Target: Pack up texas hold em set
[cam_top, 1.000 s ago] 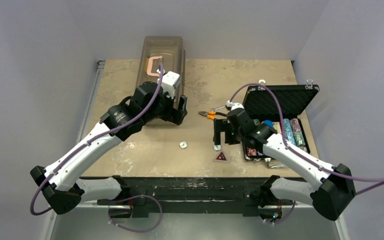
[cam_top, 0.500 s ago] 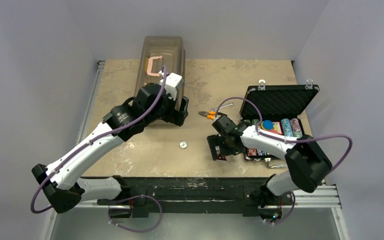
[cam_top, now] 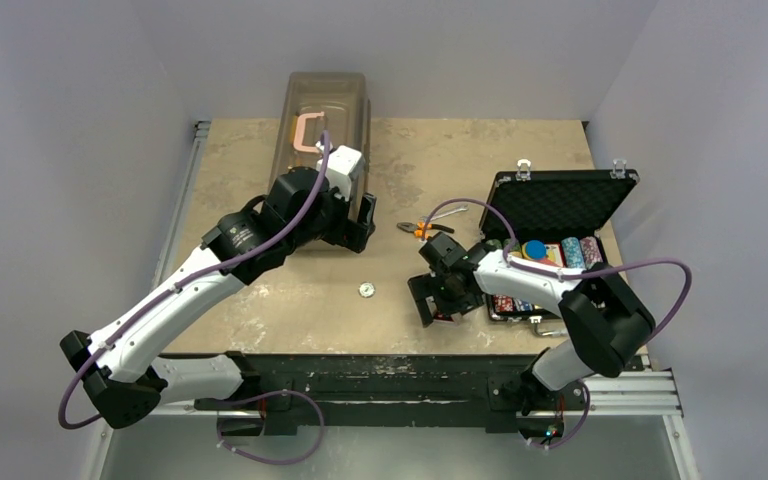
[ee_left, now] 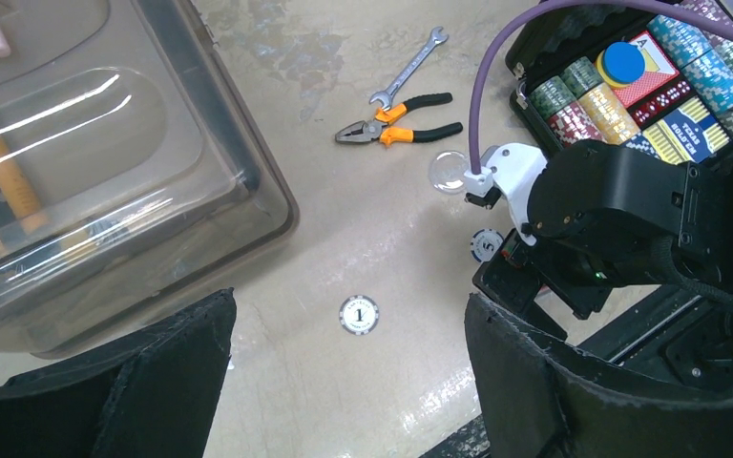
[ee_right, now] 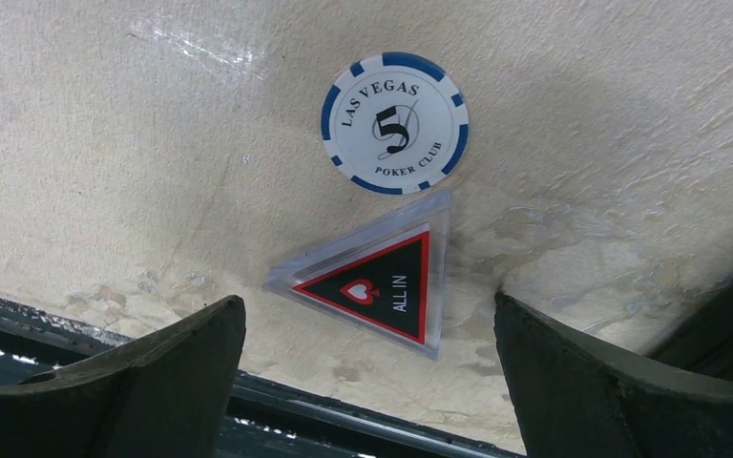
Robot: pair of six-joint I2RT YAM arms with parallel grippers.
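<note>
The fingers of the robot's right gripper are down at the table on either side of the token, so the gripper should close. Closing now would catch the token.
The black case (cam_top: pixel 561 203) stands open at the right, with rows of multicoloured poker chips (cam_top: pixel 552 256) in it. In the left wrist view I see the chips (ee_left: pixel 716 72), a blue card box (ee_left: pixel 692 130), red dice (ee_left: pixel 665 95) and a blue round button (ee_left: pixel 620 62) inside. My right gripper (cam_top: pixel 428 301) is open and low over the red triangle token (ee_right: pixel 377 282), which lies between its fingers (ee_right: pixel 367 315). A blue-edged "5" chip (ee_right: pixel 395 122) lies just beyond the token. A "1" chip (cam_top: pixel 367 290) lies alone mid-table. My left gripper (cam_top: pixel 365 214) is open and empty, high above that chip (ee_left: pixel 359 314).
A large translucent brown box (cam_top: pixel 322 112) with a pink handle stands at the back left, under my left arm. Orange-handled pliers (ee_left: pixel 401 131) and a wrench (ee_left: pixel 410 76) lie left of the case. A clear round button (ee_left: pixel 450 172) lies near them. The table's near edge is right below the token.
My right arm has folded and its gripper has dropped toward the near edge, over the triangle token. My left arm has barely moved.
</note>
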